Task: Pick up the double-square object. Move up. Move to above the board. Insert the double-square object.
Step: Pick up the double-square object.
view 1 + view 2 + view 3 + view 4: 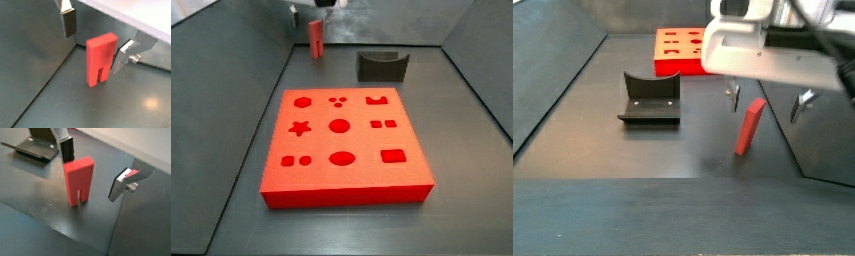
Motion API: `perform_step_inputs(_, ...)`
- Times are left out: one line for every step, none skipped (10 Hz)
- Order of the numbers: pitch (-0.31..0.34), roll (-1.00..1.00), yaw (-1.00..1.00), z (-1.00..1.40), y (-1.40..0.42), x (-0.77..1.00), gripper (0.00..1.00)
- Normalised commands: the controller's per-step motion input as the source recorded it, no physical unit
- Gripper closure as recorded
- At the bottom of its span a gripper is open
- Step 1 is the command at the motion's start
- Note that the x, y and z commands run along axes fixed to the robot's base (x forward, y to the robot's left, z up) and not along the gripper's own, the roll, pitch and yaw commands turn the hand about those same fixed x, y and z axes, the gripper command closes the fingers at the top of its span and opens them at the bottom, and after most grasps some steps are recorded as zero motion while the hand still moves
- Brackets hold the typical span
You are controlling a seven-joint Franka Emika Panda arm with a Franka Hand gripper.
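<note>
The gripper will next take the double-square object by its solid top end (315, 25) and carry it over the board (342, 185).
The double-square object (100, 59) is a slim red block with a slot in its lower end. It stands upright on the dark floor and shows in both wrist views (79, 180) and both side views (315, 40) (748, 127). My gripper (95, 40) is open, with one finger (67, 22) on each side of the block's top, and neither visibly presses it. The gripper also shows in the wrist view (93, 167) and in the side view (766, 100). The board (342, 185), a large red slab with shaped recesses, lies flat some way from the block.
The fixture (381, 66) stands on the floor between the block and the board's far edge; it also shows in a side view (649, 100) and a wrist view (33, 148). Grey walls (251, 80) enclose the floor, and one stands close beside the block.
</note>
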Motion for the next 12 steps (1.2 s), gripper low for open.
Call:
perform_step_inputs(0.0, 0.0, 0.0, 0.0, 0.0, -0.05, 0.0)
perform_step_inputs(0.0, 0.0, 0.0, 0.0, 0.0, 0.0, 0.0)
perform_step_inputs(0.0, 0.0, 0.0, 0.0, 0.0, 0.0, 1.0)
perform_step_inputs(0.0, 0.0, 0.0, 0.0, 0.0, 0.0, 1.0)
perform_step_inputs(0.0, 0.0, 0.0, 0.0, 0.0, 0.0, 1.0)
perform_step_inputs(0.0, 0.0, 0.0, 0.0, 0.0, 0.0, 1.0)
perform_step_inputs(0.0, 0.0, 0.0, 0.0, 0.0, 0.0, 1.0)
perform_step_inputs(0.0, 0.0, 0.0, 0.0, 0.0, 0.0, 1.0)
perform_step_inputs(0.0, 0.0, 0.0, 0.0, 0.0, 0.0, 1.0)
perform_step_inputs(0.0, 0.0, 0.0, 0.0, 0.0, 0.0, 1.0)
perform_step_inputs(0.0, 0.0, 0.0, 0.0, 0.0, 0.0, 1.0)
perform_step_inputs(0.0, 0.0, 0.0, 0.0, 0.0, 0.0, 1.0)
